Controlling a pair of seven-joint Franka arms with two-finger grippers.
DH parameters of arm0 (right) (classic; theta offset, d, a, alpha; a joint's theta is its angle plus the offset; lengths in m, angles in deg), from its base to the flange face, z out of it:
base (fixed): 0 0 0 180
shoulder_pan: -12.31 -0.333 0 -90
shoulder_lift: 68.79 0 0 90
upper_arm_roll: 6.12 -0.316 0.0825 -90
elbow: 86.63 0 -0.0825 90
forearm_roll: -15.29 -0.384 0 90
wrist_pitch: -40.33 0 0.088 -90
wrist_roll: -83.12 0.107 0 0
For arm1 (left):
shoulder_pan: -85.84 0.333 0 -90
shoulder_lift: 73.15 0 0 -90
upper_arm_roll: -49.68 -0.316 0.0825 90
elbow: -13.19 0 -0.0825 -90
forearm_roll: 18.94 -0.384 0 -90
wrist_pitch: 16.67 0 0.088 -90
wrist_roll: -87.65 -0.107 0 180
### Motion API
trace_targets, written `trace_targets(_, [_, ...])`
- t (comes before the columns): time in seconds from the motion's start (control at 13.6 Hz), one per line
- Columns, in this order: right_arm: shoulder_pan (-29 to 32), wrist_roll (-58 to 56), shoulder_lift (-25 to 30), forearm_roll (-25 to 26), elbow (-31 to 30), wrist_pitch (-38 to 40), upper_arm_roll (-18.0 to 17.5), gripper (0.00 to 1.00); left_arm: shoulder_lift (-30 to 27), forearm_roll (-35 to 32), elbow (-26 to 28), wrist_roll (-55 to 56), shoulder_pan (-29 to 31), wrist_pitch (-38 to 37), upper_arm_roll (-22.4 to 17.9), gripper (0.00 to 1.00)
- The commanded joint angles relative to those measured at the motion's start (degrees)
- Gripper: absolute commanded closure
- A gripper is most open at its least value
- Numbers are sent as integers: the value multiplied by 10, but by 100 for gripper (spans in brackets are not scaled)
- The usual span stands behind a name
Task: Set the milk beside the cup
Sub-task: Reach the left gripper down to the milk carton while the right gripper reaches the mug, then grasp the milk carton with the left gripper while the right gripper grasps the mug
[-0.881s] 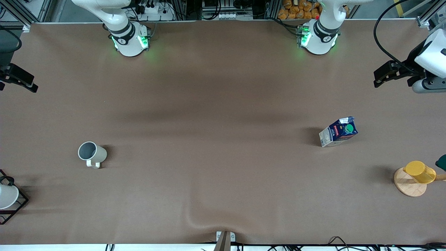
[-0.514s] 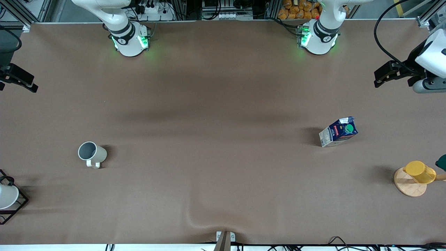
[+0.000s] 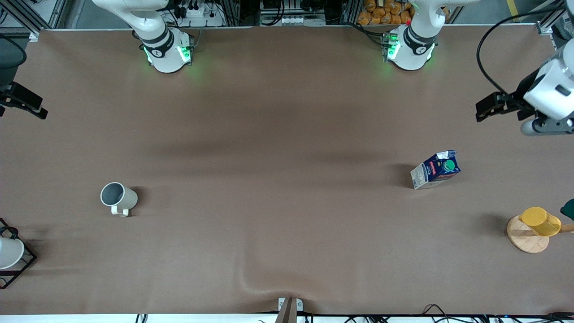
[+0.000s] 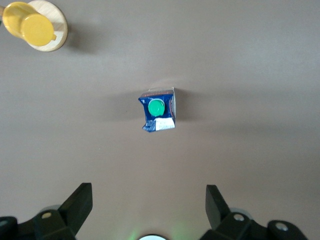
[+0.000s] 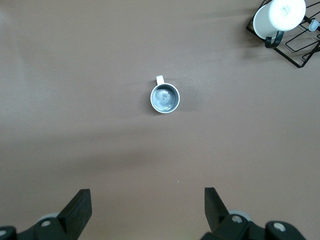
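Note:
I will set the milk beside the cup [image 3: 119,199], so next I will grab the carton with my left gripper by its green-capped top [image 3: 448,163].
The milk [image 3: 436,169], a dark-blue carton with a green cap, stands upright on the brown table toward the left arm's end; the left wrist view shows the milk [image 4: 159,110] from above. The cup [image 3: 117,198], cream-white with a grey inside, stands toward the right arm's end, and the cup [image 5: 164,98] is also in the right wrist view. My left gripper [image 3: 486,108] hangs open and empty over the table's edge at the left arm's end, its fingers [image 4: 80,200] wide apart. My right gripper [image 3: 31,105] waits open and empty over the other end, well away from the cup.
A yellow cup [image 3: 540,221] hangs on a wooden mug stand with a round base [image 3: 524,242], nearer the front camera than the milk. A white cup [image 3: 9,253] sits in a black wire frame [image 5: 300,47] by the right arm's end. The cloth has a fold [image 3: 251,282] near the front edge.
My left hand has shifted a little down the view and inward over the table. The milk, the cup and the right arm have not moved.

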Motion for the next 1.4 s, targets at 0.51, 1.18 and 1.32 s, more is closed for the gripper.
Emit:
trace_targets(0.51, [7,1,-91,9,-1,-61,-1,0,49,1,157,11,17,215,1,0])
trace_targets(1.18, [62,-113,-294,5,-5,-234,-1,0,91,-1,202,13,18,268,0,0])
trace_targets(1.32, [67,-127,-323,3,-17,-261,-1,0,96,-3,225,13,22,299,-1,0])
